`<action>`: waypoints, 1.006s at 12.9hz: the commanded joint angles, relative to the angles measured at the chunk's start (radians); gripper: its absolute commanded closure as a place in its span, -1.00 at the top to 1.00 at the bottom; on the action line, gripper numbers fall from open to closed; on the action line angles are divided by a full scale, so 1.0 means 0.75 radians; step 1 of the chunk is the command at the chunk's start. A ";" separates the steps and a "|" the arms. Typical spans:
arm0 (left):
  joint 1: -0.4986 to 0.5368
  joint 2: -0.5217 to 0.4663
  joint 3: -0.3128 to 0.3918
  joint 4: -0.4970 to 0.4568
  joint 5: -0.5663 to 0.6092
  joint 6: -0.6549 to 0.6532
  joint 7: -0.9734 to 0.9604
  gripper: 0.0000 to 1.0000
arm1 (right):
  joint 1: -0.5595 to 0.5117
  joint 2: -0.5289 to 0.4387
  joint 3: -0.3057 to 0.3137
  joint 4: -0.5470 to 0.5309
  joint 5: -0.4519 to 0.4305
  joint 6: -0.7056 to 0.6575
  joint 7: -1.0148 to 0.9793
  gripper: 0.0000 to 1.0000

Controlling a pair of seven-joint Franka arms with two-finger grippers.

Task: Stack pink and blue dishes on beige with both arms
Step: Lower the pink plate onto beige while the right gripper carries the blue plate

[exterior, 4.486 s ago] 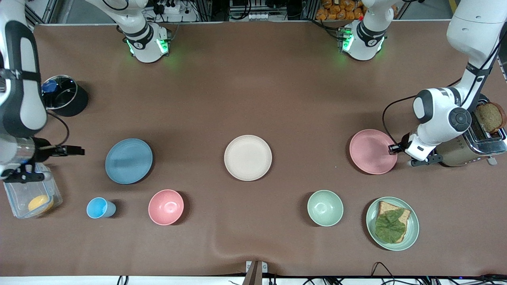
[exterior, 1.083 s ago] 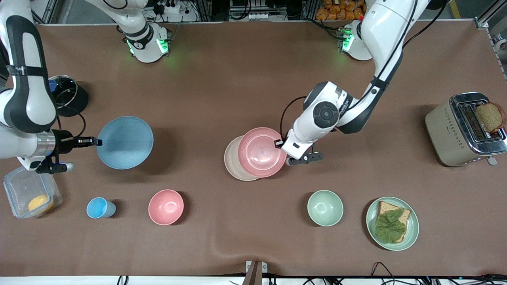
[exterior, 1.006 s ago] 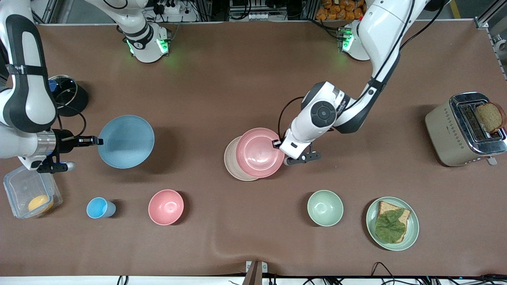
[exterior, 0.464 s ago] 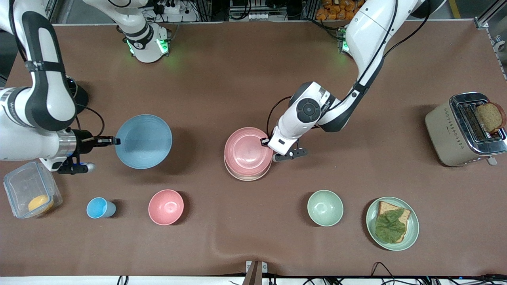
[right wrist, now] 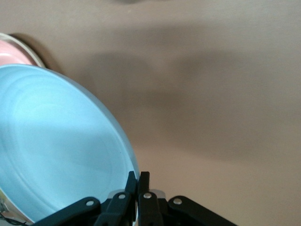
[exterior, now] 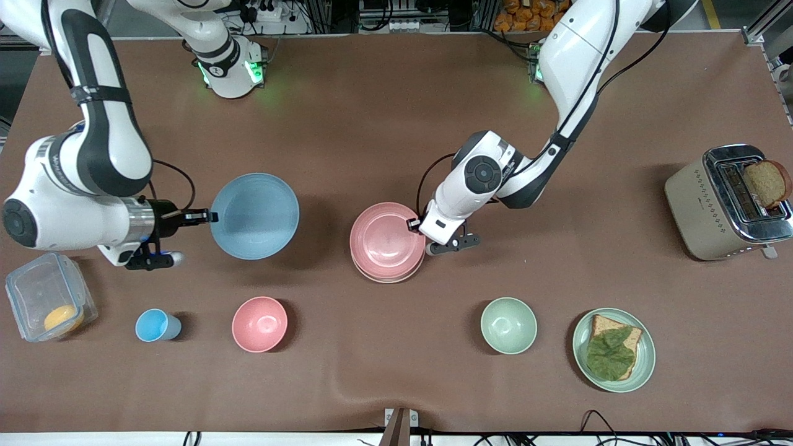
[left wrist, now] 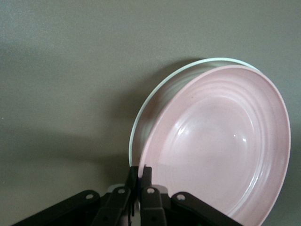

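Observation:
I should let go of the pink plate with my left gripper, because the pink plate's lower edge is inside the beige plate's rim (exterior: 386, 281) (left wrist: 167, 80) and the pink plate would lie stacked.
At the table's middle the pink plate (exterior: 387, 240) covers nearly all of the beige plate (exterior: 385, 277), whose rim shows as a thin crescent below it and beside the pink plate (left wrist: 221, 146) as a pale edge (left wrist: 141, 113) in the left wrist view. My left gripper (exterior: 413, 224) is shut on the pink plate's rim, on the side toward the left arm's end. The light blue plate (exterior: 254, 215) hangs above the table toward the right arm's end, held by its rim in my shut right gripper (exterior: 207, 216). The right wrist view shows the blue plate (right wrist: 56, 146) pinched at my right gripper (right wrist: 138, 181).
A pink bowl (exterior: 259, 324), a small blue cup (exterior: 153, 325) and a green bowl (exterior: 508, 325) stand nearer the camera. A green plate with bread and a leaf (exterior: 613, 349), a toaster (exterior: 728, 201), and a clear container (exterior: 46, 305) sit toward the table's ends.
My left gripper carried the pink plate from the toaster's side onto the beige plate. My right gripper took the blue plate, lifted it and moved it toward the middle.

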 commanded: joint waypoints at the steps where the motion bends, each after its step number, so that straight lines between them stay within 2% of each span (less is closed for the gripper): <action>1: -0.011 0.025 0.003 0.022 -0.014 0.035 -0.018 -1.00 | 0.055 -0.030 -0.009 -0.020 0.030 -0.029 0.021 -1.00; 7: -0.013 0.043 0.005 0.029 -0.012 0.080 -0.018 -1.00 | 0.080 -0.018 -0.009 -0.026 0.030 -0.064 0.019 -1.00; 8: -0.013 0.043 0.005 0.029 -0.012 0.082 -0.018 -0.54 | 0.076 -0.010 -0.012 -0.024 0.030 -0.052 0.017 -1.00; 9: -0.011 0.037 0.005 0.029 -0.010 0.082 -0.018 0.39 | 0.070 -0.006 -0.012 -0.022 0.028 -0.023 0.017 -1.00; 10: -0.009 0.029 0.010 0.026 -0.008 0.080 -0.020 0.99 | 0.066 -0.002 -0.014 -0.020 0.028 -0.001 0.017 -1.00; 12: 0.014 -0.028 0.016 0.022 -0.004 0.052 -0.020 1.00 | 0.058 0.017 -0.016 -0.018 0.026 0.057 0.019 -1.00; 13: 0.032 -0.089 0.034 0.022 -0.004 -0.015 -0.018 1.00 | 0.049 0.023 -0.018 -0.016 0.028 0.059 0.019 -1.00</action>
